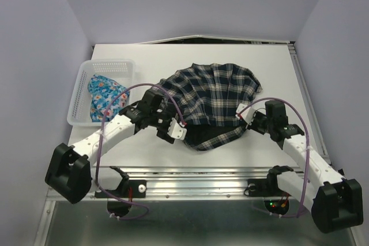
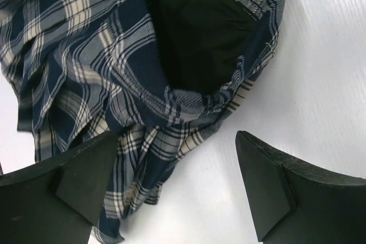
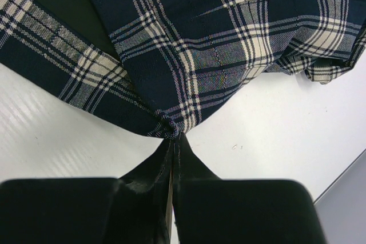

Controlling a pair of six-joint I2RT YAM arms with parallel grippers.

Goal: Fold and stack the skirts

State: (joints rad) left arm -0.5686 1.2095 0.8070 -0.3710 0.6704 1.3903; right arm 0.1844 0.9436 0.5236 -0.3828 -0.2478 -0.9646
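Observation:
I should next grab the plaid skirt's near edge (image 1: 186, 137) (image 2: 205, 104) beside the dark lining with my left gripper. Then I will lift the skirt and spread it out for folding.
The dark navy plaid skirt (image 1: 213, 99) lies crumpled in the middle of the white table, with its dark lining showing at the near edge. My left gripper (image 1: 176, 132) is open at the skirt's left near edge. In the left wrist view a fold of the plaid skirt (image 2: 103, 55) rests against the left finger (image 2: 74, 181), with nothing pinched in the left gripper (image 2: 177, 181). My right gripper (image 1: 243, 117) is at the skirt's right side. In the right wrist view the right gripper (image 3: 172, 138) is shut on a corner of the plaid skirt (image 3: 217, 38). The blue floral skirt (image 1: 106, 97) sits in the basket.
A white lattice basket (image 1: 81, 93) stands at the table's left edge, just left of my left arm. The table's right edge (image 1: 305, 102) runs close behind the right arm. Purple cables loop over both arms.

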